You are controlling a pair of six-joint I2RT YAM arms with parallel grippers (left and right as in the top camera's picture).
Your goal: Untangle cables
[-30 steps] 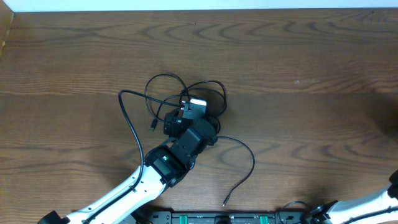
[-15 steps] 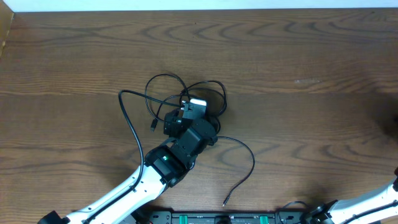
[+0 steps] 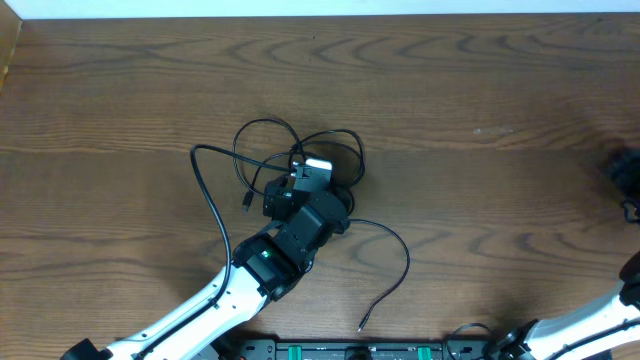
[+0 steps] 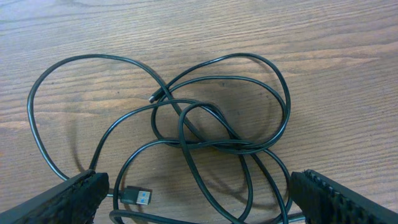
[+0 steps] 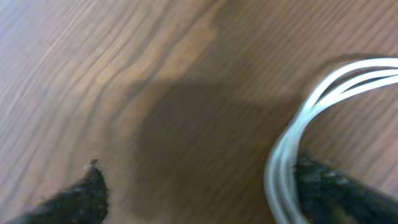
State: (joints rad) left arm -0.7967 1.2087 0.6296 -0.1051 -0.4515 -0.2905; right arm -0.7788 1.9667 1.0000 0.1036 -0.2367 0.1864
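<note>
The robot's right gripper needs to take hold of a single piece of black cable from the tangle's loops next. The rest is left for the left gripper to untangle.
A tangle of thin black cables lies in overlapping loops on the wooden table, with a USB plug near its lower left. My left gripper hovers over the tangle's near side, open, its fingers wide apart on either side of the loops. From overhead the tangle sits mid-table under the left gripper, and one black strand trails toward the front. A white cable in several parallel loops lies against the inside of the right-hand finger of my open right gripper. That view is blurred.
The right gripper shows only as a dark shape at the table's far right edge. A pale wall strip runs along the back edge. A black rail with green connectors lines the front.
The right arm's dark end has come into the overhead view at the right edge. The left arm and the black tangle have not moved.
</note>
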